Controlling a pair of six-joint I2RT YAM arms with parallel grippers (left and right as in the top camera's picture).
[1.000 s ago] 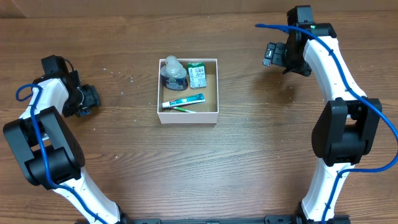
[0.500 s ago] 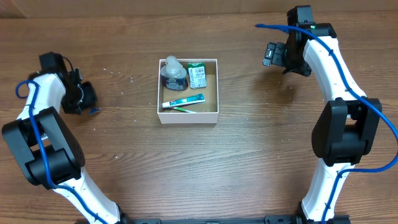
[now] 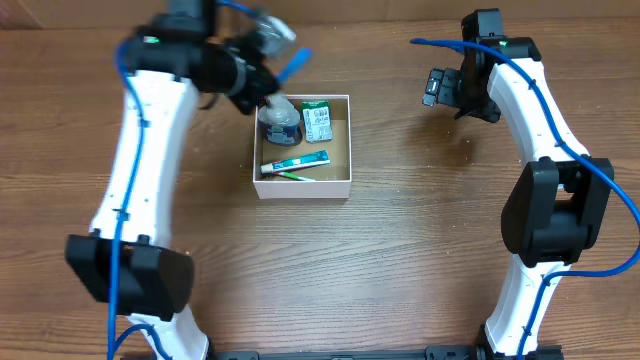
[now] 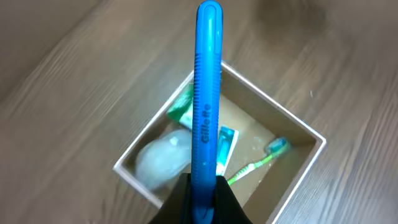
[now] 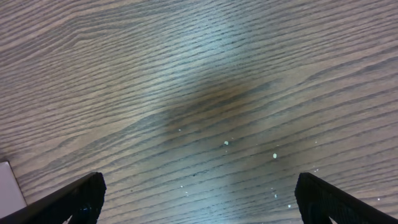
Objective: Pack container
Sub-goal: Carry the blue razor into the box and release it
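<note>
The blue razor handle (image 3: 293, 63) stays in my left gripper for now and should come lower next: it hangs high, its end past the container's far side, and could drop too far out if I let go now.
The container (image 3: 302, 188), a white-walled box with a brown floor, sits mid-table. Inside lie a clear-capped bottle (image 3: 279, 118), a green-and-white carton (image 3: 317, 122), a toothpaste tube (image 3: 296, 160) and a green toothbrush (image 3: 288, 175). My left gripper (image 3: 258, 72) hovers over the box's back left corner, shut on a blue razor handle (image 3: 293, 63). In the left wrist view the handle (image 4: 206, 93) sticks out from the gripper (image 4: 203, 186) above the container (image 4: 273, 102) and the toothbrush (image 4: 258, 163). My right gripper (image 3: 437, 88) stands open at the back right, and the right wrist view shows nothing in the gripper (image 5: 199, 202).
Below the right gripper is only wood-grain table (image 5: 205, 106) with a few pale specks. The right arm (image 3: 540, 150) runs down the right side, and the left arm (image 3: 140, 170) reaches from the front left up to the box.
The left arm has swung from the table's left side to above the box's back left corner. Its gripper has shut and now carries the blue razor. The right arm has not moved.
</note>
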